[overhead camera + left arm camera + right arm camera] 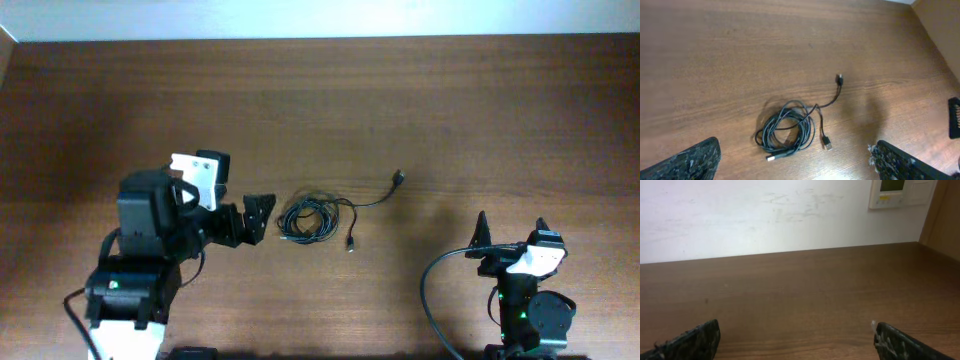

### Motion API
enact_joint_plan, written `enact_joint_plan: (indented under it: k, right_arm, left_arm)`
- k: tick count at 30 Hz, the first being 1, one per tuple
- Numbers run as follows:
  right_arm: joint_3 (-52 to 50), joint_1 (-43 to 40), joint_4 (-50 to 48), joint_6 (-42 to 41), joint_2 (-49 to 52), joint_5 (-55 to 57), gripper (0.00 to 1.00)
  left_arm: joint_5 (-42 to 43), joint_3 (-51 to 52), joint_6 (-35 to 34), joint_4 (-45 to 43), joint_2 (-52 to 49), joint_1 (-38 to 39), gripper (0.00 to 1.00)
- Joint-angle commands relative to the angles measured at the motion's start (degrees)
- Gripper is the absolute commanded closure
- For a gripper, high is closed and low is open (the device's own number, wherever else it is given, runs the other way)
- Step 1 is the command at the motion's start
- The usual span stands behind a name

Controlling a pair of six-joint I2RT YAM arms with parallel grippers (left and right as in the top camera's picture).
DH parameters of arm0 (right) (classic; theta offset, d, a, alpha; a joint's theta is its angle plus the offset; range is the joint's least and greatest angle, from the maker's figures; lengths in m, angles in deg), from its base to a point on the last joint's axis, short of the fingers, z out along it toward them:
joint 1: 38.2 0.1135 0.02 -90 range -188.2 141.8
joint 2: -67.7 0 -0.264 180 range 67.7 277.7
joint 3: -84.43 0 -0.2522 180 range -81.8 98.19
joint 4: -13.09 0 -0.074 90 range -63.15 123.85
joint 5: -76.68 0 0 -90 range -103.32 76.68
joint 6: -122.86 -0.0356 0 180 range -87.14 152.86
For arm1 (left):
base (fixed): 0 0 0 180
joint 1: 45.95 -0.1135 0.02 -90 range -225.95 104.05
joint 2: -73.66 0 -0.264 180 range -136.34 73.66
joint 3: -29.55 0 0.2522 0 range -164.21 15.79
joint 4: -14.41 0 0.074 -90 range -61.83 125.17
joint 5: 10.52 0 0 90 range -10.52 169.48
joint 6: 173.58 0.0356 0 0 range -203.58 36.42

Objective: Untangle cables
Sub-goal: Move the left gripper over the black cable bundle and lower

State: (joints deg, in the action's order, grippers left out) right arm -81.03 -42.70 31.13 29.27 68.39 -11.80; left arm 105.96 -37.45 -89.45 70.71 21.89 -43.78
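Observation:
My left gripper needs to grab the coil by its side away from the loose plugs, so they stay free to untangle.
The cables lie in a tangled black coil at the middle of the wooden table. One strand runs right to a plug; another plug lies just below the coil. In the left wrist view the coil sits ahead of the fingers, with a silver-tipped plug at its near edge. My left gripper is open and empty, just left of the coil, not touching it. My right gripper is open and empty at the lower right, far from the cables. The right wrist view shows no cable.
A thick black wire loops by the right arm's base. The table's far edge meets a white wall with a wall panel. A wooden side panel stands at the right.

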Motion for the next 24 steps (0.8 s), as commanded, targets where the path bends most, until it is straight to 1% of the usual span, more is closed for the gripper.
enact_joint_plan:
  k: [1,4,5,7,10,16,19,20,24]
  right_arm:
    - [-0.5,0.3,0.2,0.2,-0.3,0.7,0.02]
    - [-0.5,0.3,0.2,0.2,-0.3,0.7,0.02]
    - [-0.5,0.3,0.2,0.2,-0.3,0.7,0.02]
    - [-0.5,0.3,0.2,0.2,-0.3,0.7,0.02]
    - [-0.5,0.3,0.2,0.2,-0.3,0.7,0.02]
    - [-0.5,0.3,0.2,0.2,-0.3,0.7,0.02]
    - [-0.5,0.3,0.2,0.2,-0.3,0.7,0.02]
    - [-0.5,0.3,0.2,0.2,-0.3,0.7,0.02]
    - [-0.5,0.3,0.2,0.2,-0.3,0.7,0.02]
  left_arm:
    - [-1.5,-1.1,-2.9,0.0,-3.8,-0.1,0.01]
    - [-5.9,-6.4,-4.0,1.9,-9.3,-0.1,0.01]
    - [-7.2,-9.4,-4.0,4.3,-11.9,-0.1,0.01]
    - [-9.5,-12.4,-3.9,7.6,-14.8,-0.1,0.01]
    - [-9.6,-12.8,-3.9,9.5,-17.1,-0.1,0.01]
    - [-9.8,-12.6,-3.9,9.4,-17.9,-0.1,0.01]
    - [-9.8,-12.5,-3.9,9.4,-20.3,-0.1,0.01]
    - [-9.8,-12.5,-3.9,9.5,-22.5,-0.1,0.01]
    - [-9.8,-12.5,-4.0,11.0,-30.4,0.0,0.09]
